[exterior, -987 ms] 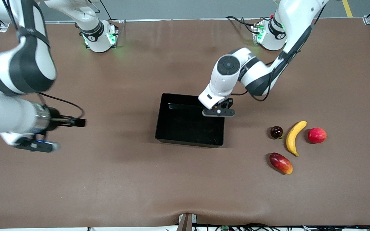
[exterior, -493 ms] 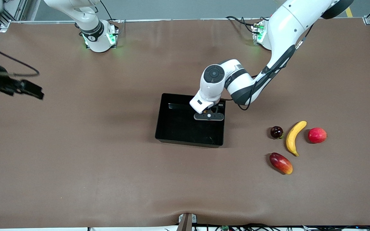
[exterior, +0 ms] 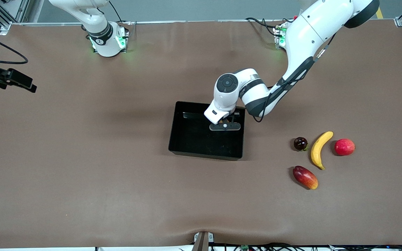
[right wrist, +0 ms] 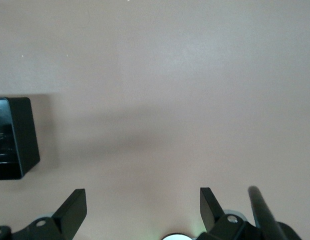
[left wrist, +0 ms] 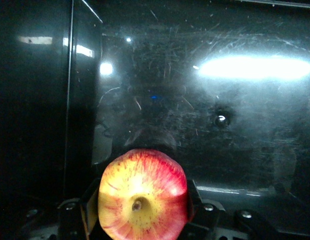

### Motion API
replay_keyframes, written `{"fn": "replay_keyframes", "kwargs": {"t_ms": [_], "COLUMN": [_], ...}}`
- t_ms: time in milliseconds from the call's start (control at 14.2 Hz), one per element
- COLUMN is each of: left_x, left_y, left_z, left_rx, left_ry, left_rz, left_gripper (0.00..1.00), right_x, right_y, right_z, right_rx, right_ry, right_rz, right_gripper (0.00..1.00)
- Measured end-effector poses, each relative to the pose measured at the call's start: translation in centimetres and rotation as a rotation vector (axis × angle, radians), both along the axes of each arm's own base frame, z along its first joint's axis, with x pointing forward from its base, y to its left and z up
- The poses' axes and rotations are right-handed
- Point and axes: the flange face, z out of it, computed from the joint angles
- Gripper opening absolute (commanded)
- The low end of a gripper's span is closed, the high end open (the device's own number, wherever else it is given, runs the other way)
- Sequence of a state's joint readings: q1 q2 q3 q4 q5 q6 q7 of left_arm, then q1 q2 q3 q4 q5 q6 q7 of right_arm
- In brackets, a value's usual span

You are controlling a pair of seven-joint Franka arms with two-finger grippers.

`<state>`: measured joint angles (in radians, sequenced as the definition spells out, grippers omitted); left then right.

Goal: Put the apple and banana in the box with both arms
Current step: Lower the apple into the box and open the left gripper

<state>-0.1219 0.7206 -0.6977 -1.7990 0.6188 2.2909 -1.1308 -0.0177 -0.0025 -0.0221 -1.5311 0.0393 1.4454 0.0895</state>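
I should open my left gripper, because the apple [left wrist: 142, 195] hangs low inside the sides of the box, close over the box's black bottom.
My left gripper [exterior: 224, 127] is shut on the apple [left wrist: 142, 195] and holds it low over the box [exterior: 204, 155], near the end toward the left arm. The apple is red with yellow streaks and a yellow dimple at the stem; in the front view the hand hides it. The box's scratched black floor [left wrist: 230, 115] fills the left wrist view. The banana [exterior: 319, 149] lies on the table toward the left arm's end. My right gripper [right wrist: 142, 200] is open and empty over bare table, with a box corner [right wrist: 17, 135] in its view.
Beside the banana lie a plain red round fruit [exterior: 344, 146], a small dark fruit [exterior: 300, 143] and, nearer the front camera, a red-and-yellow mango [exterior: 305, 177]. The right arm's hand [exterior: 16, 79] hangs at the table's edge, at the right arm's end.
My left gripper has moved with the apple farther in over the box. The right arm has swung back toward its end of the table and away from the front camera.
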Motion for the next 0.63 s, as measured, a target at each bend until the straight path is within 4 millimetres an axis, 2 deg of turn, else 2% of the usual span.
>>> {"fn": "replay_keyframes", "kwargs": {"t_ms": [70,211,352,634], "left_x": [-0.07,-0.25,-0.45,-0.64], "left_y": [-0.08,-0.27,-0.43,-0.77], "left_z": [-0.01,-0.04,-0.16,-0.07], "left_rx": [0.000,0.000,0.001,0.000], "left_ry": [0.000,0.000,0.002,-0.004], "left_rz": [0.003,0.004,0.022,0.062], "left_gripper": [0.02,0.29,1.00,1.00], "right_x": [-0.26,-0.48,-0.48,-0.49], "right_y": [-0.47,-0.59,-0.42,-0.18], "right_z": [-0.25,-0.38,-0.39,-0.05], "right_rx": [0.002,0.004,0.004,0.002], "right_ry": [0.002,0.003,0.001,-0.011], "right_rz": [0.011,0.018,0.027,0.032], "right_gripper": [1.00,1.00,1.00,1.00]}}
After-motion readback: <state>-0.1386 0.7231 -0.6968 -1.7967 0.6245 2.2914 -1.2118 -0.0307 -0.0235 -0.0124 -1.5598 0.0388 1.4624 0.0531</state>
